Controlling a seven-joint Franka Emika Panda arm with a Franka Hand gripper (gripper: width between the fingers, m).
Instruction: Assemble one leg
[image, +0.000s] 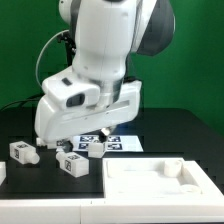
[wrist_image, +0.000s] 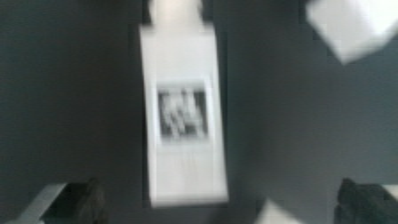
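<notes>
My gripper's fingers are still above the tagged white leg and closing now would miss the leg, so it is too early to close. Lowering comes next.
In the wrist view a white leg (wrist_image: 183, 110) with a black-and-white tag on its upper face lies lengthwise on the dark table, blurred. My gripper (wrist_image: 217, 205) is open, with dark fingertips (wrist_image: 71, 205) standing wide apart on either side of the leg's near end and not touching it. In the exterior view the arm's white hand (image: 85, 105) hangs low over three tagged legs (image: 20, 152), (image: 72, 163), (image: 95, 148). The fingertips show there, but I cannot tell which leg is under them.
A large flat white panel with a raised rim (image: 160, 180) lies at the front on the exterior view's right. The marker board (image: 118, 143) lies behind the legs. Another white part's corner (wrist_image: 347, 20) shows in the wrist view.
</notes>
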